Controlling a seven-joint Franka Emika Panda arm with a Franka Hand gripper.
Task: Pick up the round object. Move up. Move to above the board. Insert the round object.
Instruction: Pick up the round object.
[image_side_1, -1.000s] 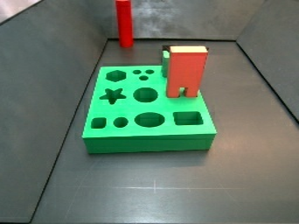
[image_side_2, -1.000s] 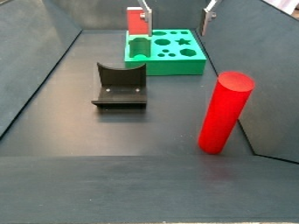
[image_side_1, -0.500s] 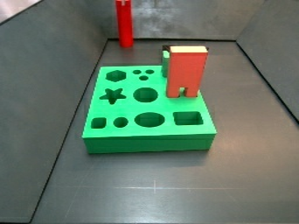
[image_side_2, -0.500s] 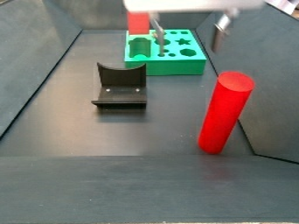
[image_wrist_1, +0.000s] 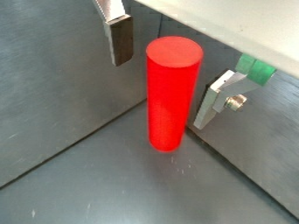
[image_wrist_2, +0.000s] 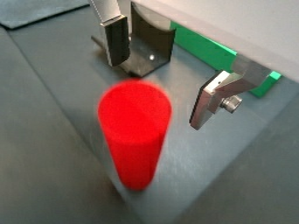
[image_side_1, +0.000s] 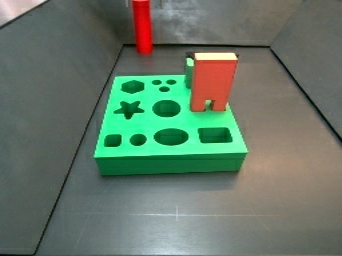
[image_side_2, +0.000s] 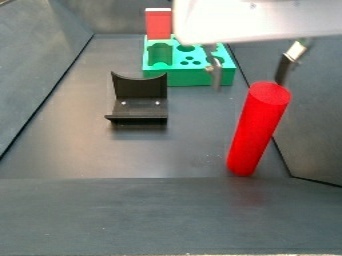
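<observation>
Next, my gripper grabs the red cylinder peg by its upper part (image_wrist_1: 174, 59), which leaves the peg's lower end free to enter the board.
The round object is a tall, bright red cylinder peg (image_side_2: 257, 128) standing upright on the dark floor near a wall; it also shows in a side view (image_side_1: 140, 25) and in both wrist views (image_wrist_1: 172, 96) (image_wrist_2: 135, 144). My gripper (image_side_2: 251, 64) is open and empty, near the peg's top but not yet lined up with it; in the second wrist view the peg is off to one side of the fingers (image_wrist_1: 170, 68) (image_wrist_2: 165, 70). The fingers do not touch the peg. The green board (image_side_1: 167, 125) (image_side_2: 187, 64) with cut-out holes lies apart from the peg. My gripper is out of view in the side view that faces the board.
A red-orange block with a cream top (image_side_1: 211, 82) (image_side_2: 159, 22) stands on the board. A fixture (image_side_2: 138, 97) (image_wrist_2: 146, 48) stands on the floor near the board, apart from the peg. Grey walls close in the floor, and one wall is right beside the peg.
My gripper has moved from over the board toward the peg and is now close to it, still open. The peg, board and block have not moved.
</observation>
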